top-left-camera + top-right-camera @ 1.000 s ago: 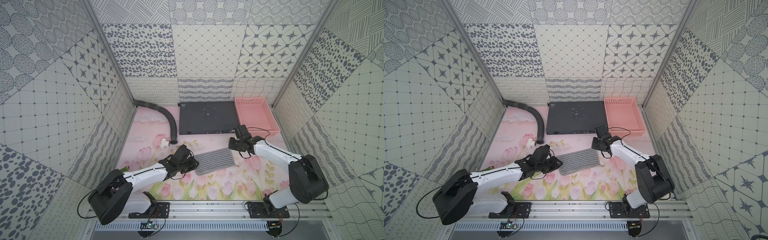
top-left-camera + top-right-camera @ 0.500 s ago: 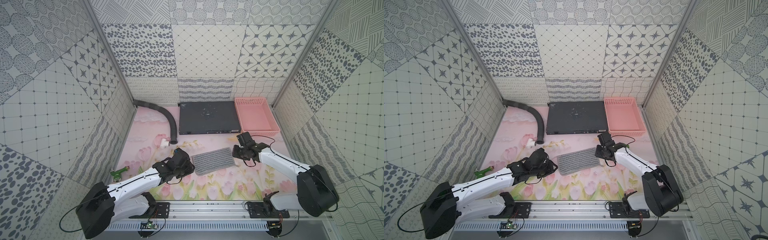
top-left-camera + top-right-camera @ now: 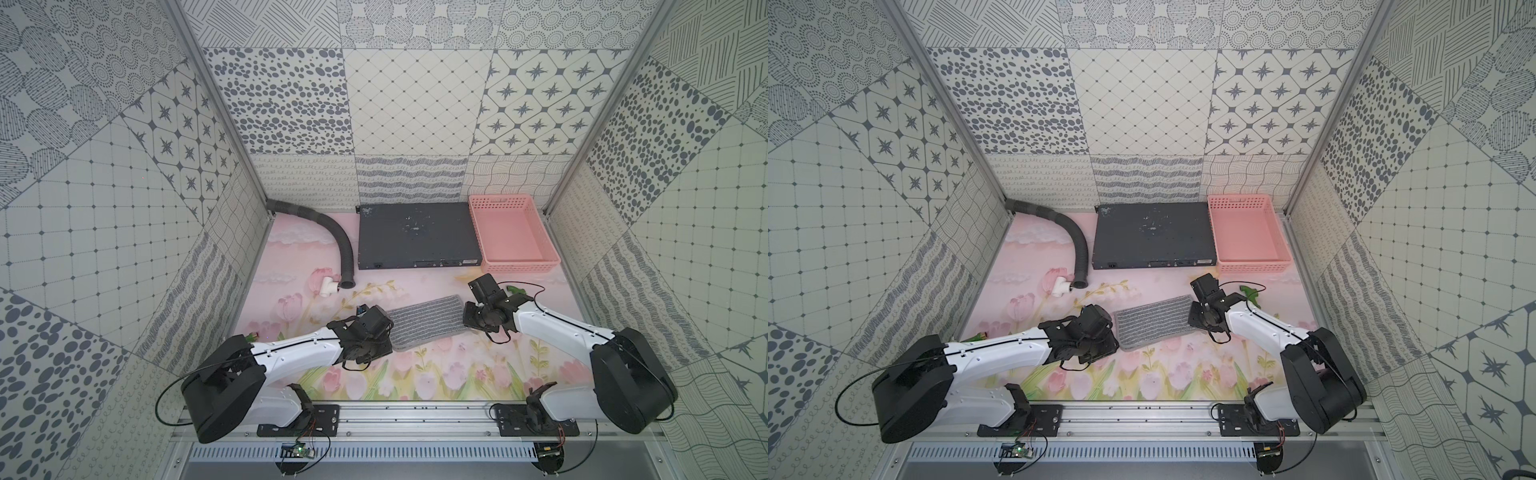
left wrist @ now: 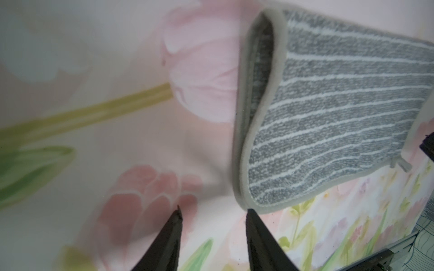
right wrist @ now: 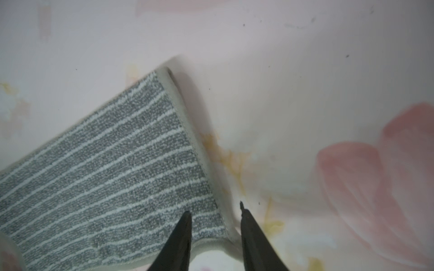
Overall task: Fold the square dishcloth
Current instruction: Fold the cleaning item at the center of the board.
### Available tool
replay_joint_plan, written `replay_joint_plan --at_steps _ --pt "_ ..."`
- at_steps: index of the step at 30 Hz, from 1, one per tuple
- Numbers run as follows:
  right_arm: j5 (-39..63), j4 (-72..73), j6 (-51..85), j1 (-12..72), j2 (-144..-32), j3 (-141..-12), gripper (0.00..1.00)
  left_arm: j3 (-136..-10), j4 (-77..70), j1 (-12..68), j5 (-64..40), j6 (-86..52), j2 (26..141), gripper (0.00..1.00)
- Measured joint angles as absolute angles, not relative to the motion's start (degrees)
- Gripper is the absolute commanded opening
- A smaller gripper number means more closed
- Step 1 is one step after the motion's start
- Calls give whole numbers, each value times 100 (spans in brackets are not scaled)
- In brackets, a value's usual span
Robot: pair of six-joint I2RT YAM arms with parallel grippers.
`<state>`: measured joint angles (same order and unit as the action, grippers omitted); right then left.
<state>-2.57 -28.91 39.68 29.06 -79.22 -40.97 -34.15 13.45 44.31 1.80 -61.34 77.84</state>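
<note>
My left gripper grabs the gaping short end of the dishcloth next, layers together, to fold it over onto the opposite end.
The square dishcloth (image 3: 428,324) (image 3: 1154,324), grey with thin light stripes, lies folded in half as a long rectangle on the flowered mat. My left gripper (image 3: 384,347) (image 4: 214,208) is open at the cloth's left end, with only mat between its fingers. In the left wrist view, the dishcloth (image 4: 328,117) gapes a little at that end, and its corner loop (image 4: 401,164) shows. My right gripper (image 3: 469,320) (image 5: 214,208) is open at the right end. Its fingers straddle a corner of the flat dishcloth (image 5: 105,176).
A pink basket (image 3: 513,232) stands at the back right beside a flat dark box (image 3: 415,237). A grey ribbed hose (image 3: 332,237) curves from the back left to a white pipe fitting (image 3: 328,286). A small green object (image 3: 515,289) lies behind my right arm.
The left jaws have spread wider beside the cloth's left end. The right gripper has moved toward the front along the cloth's right end to its near corner. The cloth has stayed put.
</note>
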Motion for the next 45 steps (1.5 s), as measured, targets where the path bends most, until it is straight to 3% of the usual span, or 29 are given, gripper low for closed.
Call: replay_joint_plan --at_steps 7,14,24,30,36,45 --pt "-279 -2902 4040 2926 -8003 -4036 36 -3601 1009 4449 198 -6160 8123 45" --pt "-287 -2895 4110 2928 -8025 -4036 36 -3817 1081 4456 287 -6187 8388 30" --pt "-301 -2899 4180 2928 -7950 -3997 36 -4495 1721 4471 545 -6136 9013 23" --pt "-311 -2897 4180 2928 -7859 -3997 37 -4851 1962 4510 714 -6049 9465 14" --pt "-329 -2897 4180 2928 -7824 -4012 37 -4974 2080 4523 875 -5999 9614 0" --pt "-325 -2897 4182 2928 -7824 -4018 38 -5039 2189 4525 1094 -5872 9500 0"
